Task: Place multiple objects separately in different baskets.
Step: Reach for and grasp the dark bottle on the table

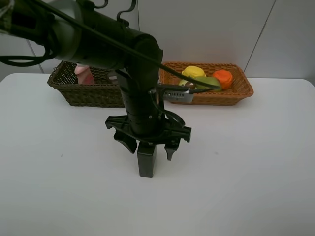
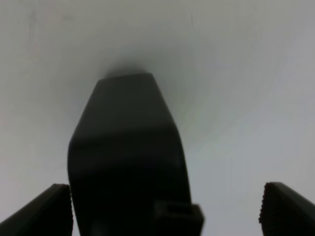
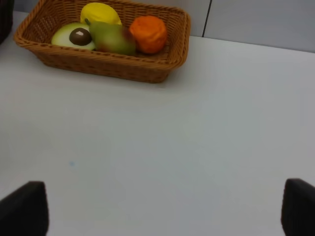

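My left gripper closes next, since its fingers reach down on either side of the dark pump bottle's body [image 1: 146,161] [image 2: 129,164], near the white table, and closing now would catch the bottle.
A dark pump bottle [image 1: 146,162] stands upright on the white table [image 1: 246,172], near the middle. My left gripper [image 1: 149,149] hangs over it, open, one finger on each side; in the left wrist view the bottle [image 2: 128,147] sits between the fingertips [image 2: 49,211] without touching them. The orange-tan basket [image 1: 241,91] at the back right holds a lemon [image 3: 100,12], an avocado half [image 3: 74,37], a pear [image 3: 112,38] and an orange [image 3: 148,33]. The dark olive basket [image 1: 83,93] at the back left holds a pink bottle [image 1: 83,73]. My right gripper [image 3: 162,216] is open over bare table.
The left arm [image 1: 98,44] reaches in from the upper left and hides part of the dark basket. A grey wall [image 1: 221,29] rises right behind the baskets.
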Controlling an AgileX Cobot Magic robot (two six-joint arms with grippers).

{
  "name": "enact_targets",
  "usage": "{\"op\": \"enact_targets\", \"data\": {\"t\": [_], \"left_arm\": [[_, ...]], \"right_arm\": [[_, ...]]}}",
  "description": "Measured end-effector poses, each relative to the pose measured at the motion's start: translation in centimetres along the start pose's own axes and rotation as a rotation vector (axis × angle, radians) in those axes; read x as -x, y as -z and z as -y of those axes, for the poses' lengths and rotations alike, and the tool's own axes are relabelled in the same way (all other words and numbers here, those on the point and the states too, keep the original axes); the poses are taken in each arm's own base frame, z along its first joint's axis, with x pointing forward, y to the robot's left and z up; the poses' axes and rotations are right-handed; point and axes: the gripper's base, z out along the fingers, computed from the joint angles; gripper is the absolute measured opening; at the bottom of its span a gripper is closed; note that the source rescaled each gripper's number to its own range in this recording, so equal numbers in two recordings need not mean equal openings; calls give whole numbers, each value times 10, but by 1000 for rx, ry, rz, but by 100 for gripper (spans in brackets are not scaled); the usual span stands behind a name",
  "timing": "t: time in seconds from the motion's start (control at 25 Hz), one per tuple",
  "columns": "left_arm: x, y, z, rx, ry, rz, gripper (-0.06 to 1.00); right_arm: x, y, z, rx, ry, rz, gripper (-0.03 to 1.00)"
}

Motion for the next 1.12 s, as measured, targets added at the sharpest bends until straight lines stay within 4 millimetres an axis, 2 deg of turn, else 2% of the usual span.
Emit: {"op": "enact_targets", "data": {"t": [0.76,0.88,0.92,1.04,1.08,1.12], "left_arm": [[-1,0,-3,27,-144,-10,99],[-1,0,-2,27,-144,-9,90],[-1,0,-2,26,-144,-8,83],[0,0,-2,18,-139,-6,54],[0,0,-1,8,-135,-2,50],[0,0,0,3,-132,1,50]], "right_arm": [[0,0,0,0,0,0,100],[0,0,0,0,0,0,100],[0,0,0,0,0,0,100],[0,0,0,0,0,0,100],[0,0,0,0,0,0,100],[0,0,0,0,0,0,100]]}}
